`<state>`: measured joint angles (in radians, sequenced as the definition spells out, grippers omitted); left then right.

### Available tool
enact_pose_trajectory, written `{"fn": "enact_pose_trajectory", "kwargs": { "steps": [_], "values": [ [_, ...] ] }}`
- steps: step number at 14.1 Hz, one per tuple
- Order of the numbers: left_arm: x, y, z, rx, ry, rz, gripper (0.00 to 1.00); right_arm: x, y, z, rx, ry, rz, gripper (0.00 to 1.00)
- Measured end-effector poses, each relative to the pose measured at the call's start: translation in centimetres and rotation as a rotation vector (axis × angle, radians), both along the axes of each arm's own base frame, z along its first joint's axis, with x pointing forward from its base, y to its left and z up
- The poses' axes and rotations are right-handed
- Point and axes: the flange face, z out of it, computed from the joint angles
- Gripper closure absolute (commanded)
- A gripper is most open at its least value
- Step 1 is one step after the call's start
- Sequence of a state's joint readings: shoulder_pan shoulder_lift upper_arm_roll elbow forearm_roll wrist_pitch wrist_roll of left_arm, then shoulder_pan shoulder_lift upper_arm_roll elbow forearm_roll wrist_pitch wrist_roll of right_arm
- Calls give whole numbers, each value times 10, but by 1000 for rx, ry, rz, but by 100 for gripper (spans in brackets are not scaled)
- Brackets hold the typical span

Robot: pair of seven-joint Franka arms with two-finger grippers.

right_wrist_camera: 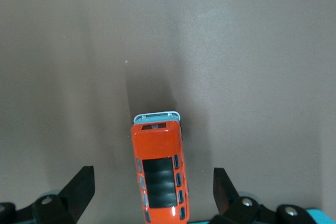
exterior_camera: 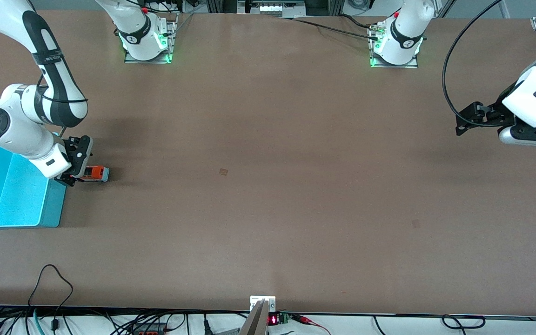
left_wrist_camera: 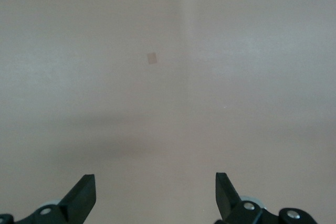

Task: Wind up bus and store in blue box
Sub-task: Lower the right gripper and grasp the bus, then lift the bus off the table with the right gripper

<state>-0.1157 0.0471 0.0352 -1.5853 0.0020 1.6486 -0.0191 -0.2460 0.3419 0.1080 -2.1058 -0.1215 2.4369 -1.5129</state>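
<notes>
My right fingertips are higher than the orange bus [exterior_camera: 96,173] [right_wrist_camera: 159,172] and would miss it if they closed now. My right gripper needs to go lower before it closes.
The small orange bus [exterior_camera: 96,173] with a dark roof panel stands on the table beside the blue box [exterior_camera: 14,195], toward the right arm's end. My right gripper [exterior_camera: 76,173] is open over the bus's box-side end; in the right wrist view the bus [right_wrist_camera: 159,172] lies between the spread fingers [right_wrist_camera: 80,188], untouched. My left gripper [exterior_camera: 475,118] is open and empty, held above the table at the left arm's end; its wrist view shows only bare table between its fingers [left_wrist_camera: 82,195].
The brown table [exterior_camera: 268,186] carries a small tan patch [exterior_camera: 223,171] near its middle and another [exterior_camera: 415,224] toward the left arm's end. Cables [exterior_camera: 49,288] lie at the edge nearest the front camera. The box's corner [right_wrist_camera: 320,215] shows in the right wrist view.
</notes>
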Motion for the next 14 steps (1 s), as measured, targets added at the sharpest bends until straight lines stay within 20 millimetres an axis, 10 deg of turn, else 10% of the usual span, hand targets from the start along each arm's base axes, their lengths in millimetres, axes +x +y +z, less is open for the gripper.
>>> {"fn": "enact_pose_trajectory", "kwargs": {
  "steps": [9,12,14],
  "values": [
    [-13,-42,-7,1,35,0,0,-2,-15,-51,20,-22,44,0],
    [-17,-47,-9,5,58,3,0,-1,-14,-55,20,-35,57,72],
    [-19,-48,-11,8,78,1,0,0,-13,-54,20,-42,71,100]
  ]
}}
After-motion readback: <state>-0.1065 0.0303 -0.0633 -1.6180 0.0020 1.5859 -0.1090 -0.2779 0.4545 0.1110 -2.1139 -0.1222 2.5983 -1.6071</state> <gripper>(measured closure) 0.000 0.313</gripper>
